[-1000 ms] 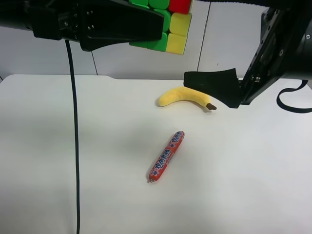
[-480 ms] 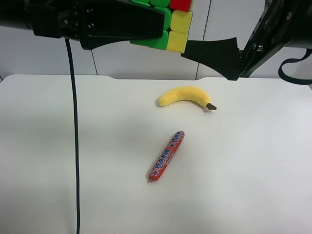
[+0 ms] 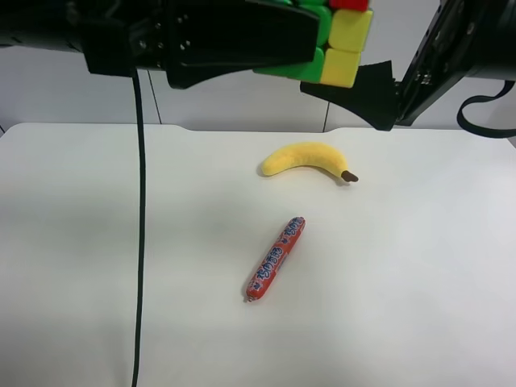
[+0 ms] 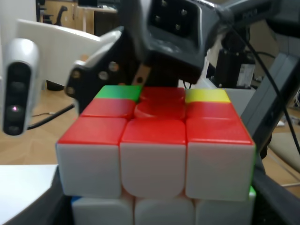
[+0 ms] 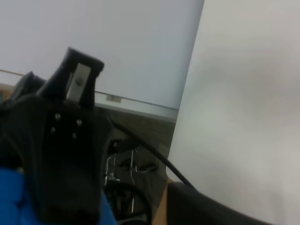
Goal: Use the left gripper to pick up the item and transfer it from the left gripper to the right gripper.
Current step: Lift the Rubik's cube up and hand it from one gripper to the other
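Note:
The right gripper grips the puzzle cube (image 3: 345,47) by its red side (image 3: 351,4) next, to take it over from my left gripper.
The item, a puzzle cube (image 3: 345,47), shows yellow, green and red faces at the top of the exterior high view. My left gripper (image 3: 318,36), on the arm at that view's left, is shut on it and holds it high above the table. In the left wrist view the cube (image 4: 154,154) fills the frame, red face up and white face forward. My right gripper (image 3: 359,87) is open, just right of the cube and slightly below it. It also looms behind the cube in the left wrist view (image 4: 159,51). The right wrist view shows a blue cube face (image 5: 10,199) behind a black finger (image 5: 63,154).
A yellow banana (image 3: 305,157) lies on the white table (image 3: 419,282) at the back middle. A red wrapped sausage stick (image 3: 276,258) lies at the centre. A thin black cable (image 3: 139,242) hangs from the left arm down over the table's left part.
My left gripper has carried the cube to the right, toward my right gripper. My right gripper rose a little, high above the table, a moment ago and has held still since.

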